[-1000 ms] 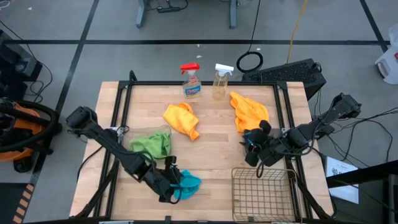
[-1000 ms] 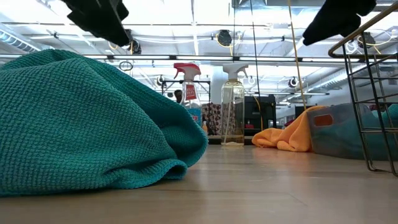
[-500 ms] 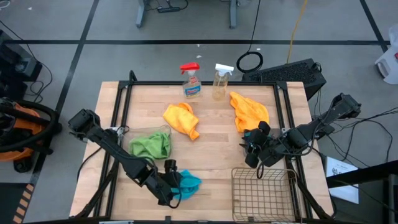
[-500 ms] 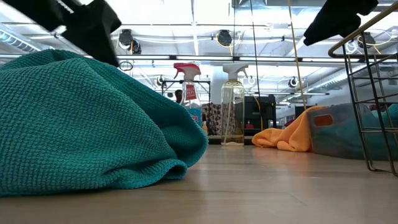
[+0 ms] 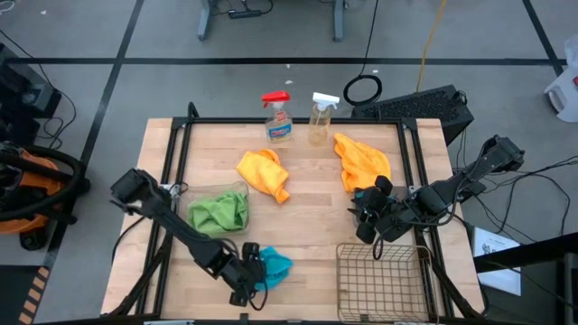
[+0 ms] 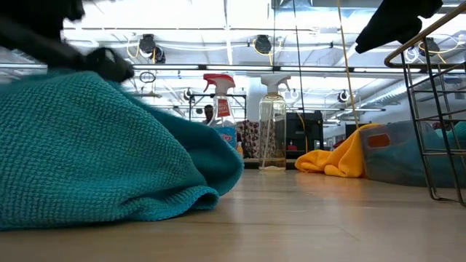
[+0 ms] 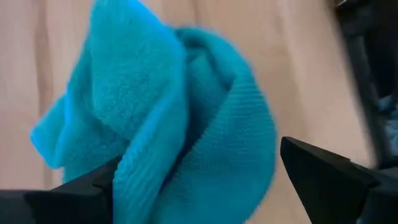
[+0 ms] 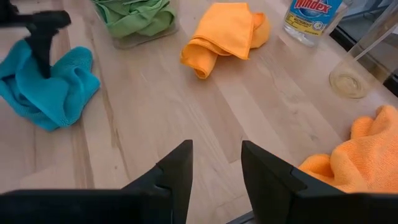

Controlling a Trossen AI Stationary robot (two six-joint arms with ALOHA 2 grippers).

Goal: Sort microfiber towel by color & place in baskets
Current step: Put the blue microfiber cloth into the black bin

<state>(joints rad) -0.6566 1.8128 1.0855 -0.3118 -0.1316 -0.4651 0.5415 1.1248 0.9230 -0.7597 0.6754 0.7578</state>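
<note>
I should next grab the turquoise towel by its raised fold [image 5: 271,262] with my left gripper. Then the towel can be sorted into the dark grey bin.
A turquoise towel [image 5: 278,264] [image 7: 186,124] lies bunched near the table's near edge; it fills the low view's left [image 6: 87,160]. My left gripper [image 5: 251,271] [image 7: 199,162] is open, low over it, one finger on each side of the bunch. Green towel [image 5: 219,210] sits in the clear tub [image 8: 143,38]. Two orange-yellow towels [image 5: 262,171] [image 5: 361,161] lie on the table farther back. My right gripper [image 5: 361,217] [image 8: 216,155] is open, hovering at the right over the dark grey bin [image 6: 408,160] and holding nothing. My left gripper comes at the turquoise towel's raised fold [image 7: 155,106] from above, slanting, with its open fingers [image 7: 323,180] on either side. I cannot tell whether the fingers touch the cloth. The towel lies on the table.
The wire-mesh basket [image 5: 341,271] [image 6: 437,109] stands at the near right corner. Two spray bottles [image 5: 278,117] [image 5: 321,117] stand at the far edge. Bare wood lies in the table's middle [image 5: 316,217].
My left gripper has come down onto the turquoise towel and shifted slightly toward the near edge, its arm lowering. The towel has stayed in place. My right arm has kept still.
</note>
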